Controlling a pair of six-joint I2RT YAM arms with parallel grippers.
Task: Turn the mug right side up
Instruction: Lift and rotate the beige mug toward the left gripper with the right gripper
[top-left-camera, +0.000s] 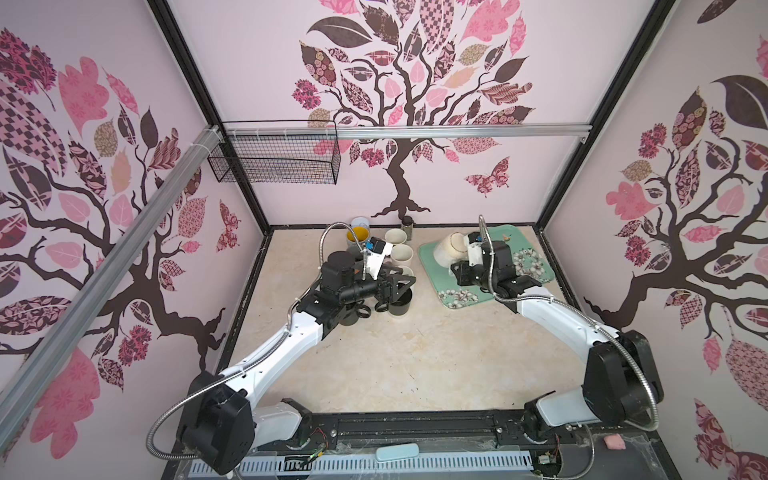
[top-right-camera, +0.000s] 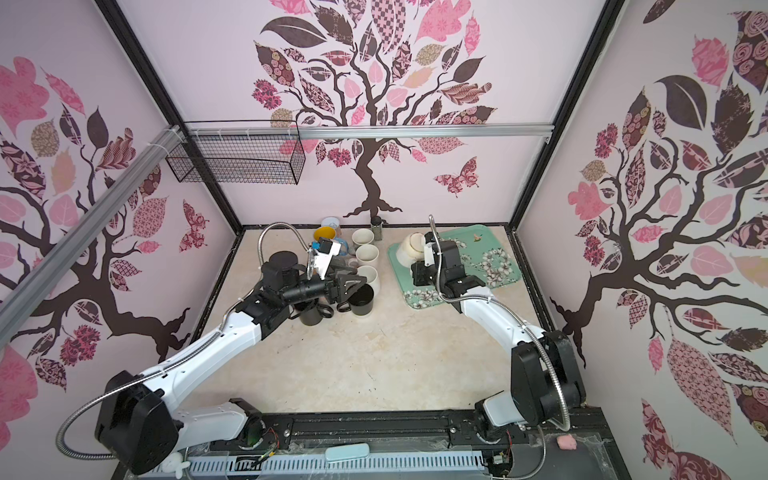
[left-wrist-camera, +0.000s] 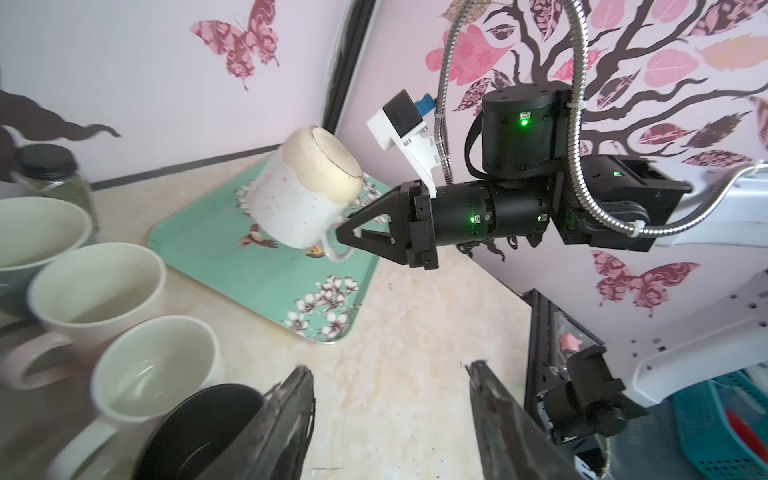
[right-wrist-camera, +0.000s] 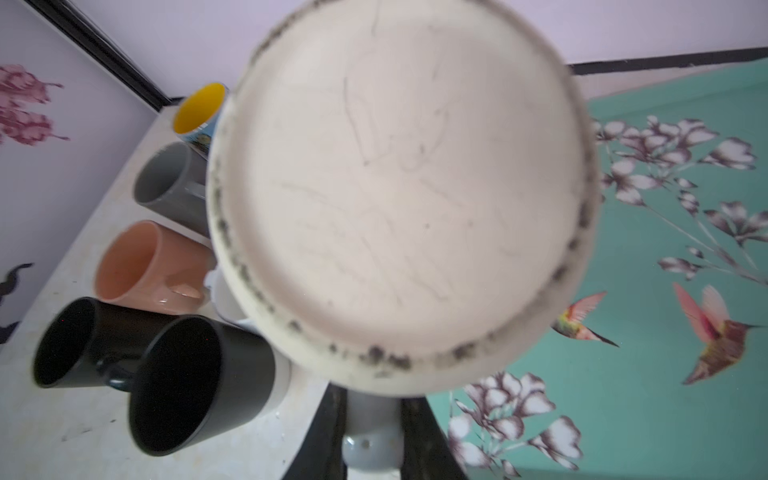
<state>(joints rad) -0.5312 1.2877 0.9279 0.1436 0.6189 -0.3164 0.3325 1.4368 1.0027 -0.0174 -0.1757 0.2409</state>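
Note:
The white mug's rim side is opposite its scuffed base (top-left-camera: 460, 241). My left gripper should grab the mug by its handle from the rim side next, to set the mug upright.
The white mug (top-left-camera: 445, 249) (top-right-camera: 409, 248) (left-wrist-camera: 303, 195) hangs tilted over the green floral tray (top-left-camera: 432, 276) (left-wrist-camera: 249, 282), its scuffed base (right-wrist-camera: 395, 199) turned upward. My right gripper (top-left-camera: 455, 268) (left-wrist-camera: 345, 237) (right-wrist-camera: 374, 419) is shut on the mug's handle (right-wrist-camera: 372, 449). I cannot tell whether the mug's rim touches the tray. My left gripper (top-left-camera: 400, 284) (top-right-camera: 350, 286) (left-wrist-camera: 390, 374) stands open with nothing between its fingers, just above a black mug (top-left-camera: 400, 306) (left-wrist-camera: 199, 436).
Several upright mugs crowd the back left: cream ones (top-left-camera: 401, 253) (left-wrist-camera: 95, 286), black ones (right-wrist-camera: 195, 374), a peach one (right-wrist-camera: 137, 266), a grey one (right-wrist-camera: 170, 183) and a yellow-lined one (top-left-camera: 357, 235). A dark-lidded jar (top-left-camera: 407, 226) stands by the back wall. A wire basket (top-left-camera: 274, 160) hangs higher up.

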